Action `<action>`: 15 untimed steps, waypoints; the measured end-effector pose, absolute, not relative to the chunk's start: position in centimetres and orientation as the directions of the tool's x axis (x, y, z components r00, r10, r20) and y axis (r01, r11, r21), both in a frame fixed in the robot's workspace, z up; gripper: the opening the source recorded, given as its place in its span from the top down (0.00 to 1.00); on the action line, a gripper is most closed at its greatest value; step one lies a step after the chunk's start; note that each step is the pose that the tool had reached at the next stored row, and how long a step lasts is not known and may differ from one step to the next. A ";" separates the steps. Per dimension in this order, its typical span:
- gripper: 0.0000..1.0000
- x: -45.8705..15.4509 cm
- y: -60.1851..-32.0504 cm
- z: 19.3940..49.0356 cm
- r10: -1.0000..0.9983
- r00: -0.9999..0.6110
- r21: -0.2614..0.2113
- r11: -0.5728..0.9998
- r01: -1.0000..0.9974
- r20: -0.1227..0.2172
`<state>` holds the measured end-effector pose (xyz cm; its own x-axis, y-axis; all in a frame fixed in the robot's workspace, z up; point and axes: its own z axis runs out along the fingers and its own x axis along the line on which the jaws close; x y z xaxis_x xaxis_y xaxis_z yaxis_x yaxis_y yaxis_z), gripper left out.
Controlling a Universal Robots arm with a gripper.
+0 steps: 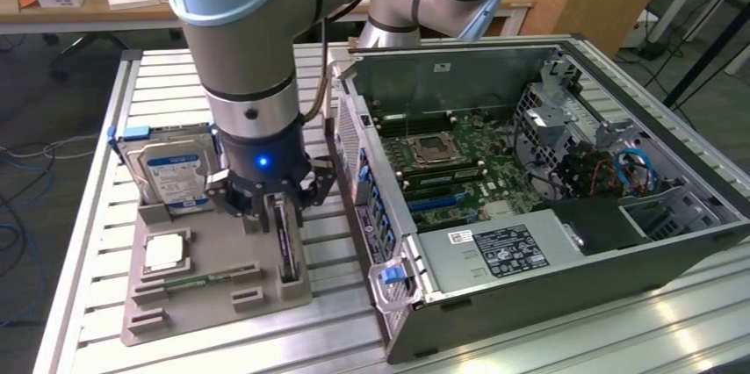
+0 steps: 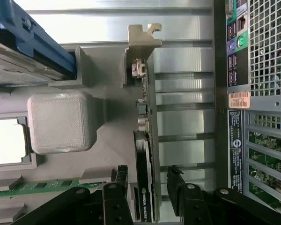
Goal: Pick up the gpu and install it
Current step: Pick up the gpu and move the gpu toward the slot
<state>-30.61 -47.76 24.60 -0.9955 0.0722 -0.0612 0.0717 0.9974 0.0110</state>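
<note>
The holder slot (image 1: 292, 286) is around the GPU's lower edge. My gripper next needs to pick up the GPU across its exposed upper edge (image 1: 279, 205), beside the NVIDIA lettering, to install it.
The gpu (image 1: 286, 247) stands on its long edge in a slot of the grey holder tray (image 1: 158, 317), at the exterior view's left of the computer case. In the wrist view I look down its thin edge (image 2: 147, 140), with the grey metal bracket (image 2: 143, 42) at the far end. My gripper (image 1: 277, 203) hangs straight above the card. It is open (image 2: 148, 177), with one black finger on each side of the card's near end and a small gap on both sides. The card still sits in the holder.
The open computer case (image 1: 528, 172) lies with its motherboard facing up; its rear panel (image 2: 262, 93) is close beside the card. The tray also holds a blue-labelled hard drive (image 1: 176, 172), a processor (image 1: 164, 253) and a green memory stick (image 1: 193, 284). A grey block (image 2: 61, 122) rises beside the card.
</note>
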 end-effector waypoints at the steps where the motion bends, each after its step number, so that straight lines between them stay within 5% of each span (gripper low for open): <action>1: 0.53 -30.6 -47.8 24.4 0.072 -0.996 0.011 0.997 0.072 -0.061; 15: 0.53 -30.0 -47.2 23.6 0.072 -0.997 0.011 0.997 0.072 -0.034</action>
<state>-29.98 -47.17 23.63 -0.9968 0.0724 -0.0340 0.0720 0.9973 0.0109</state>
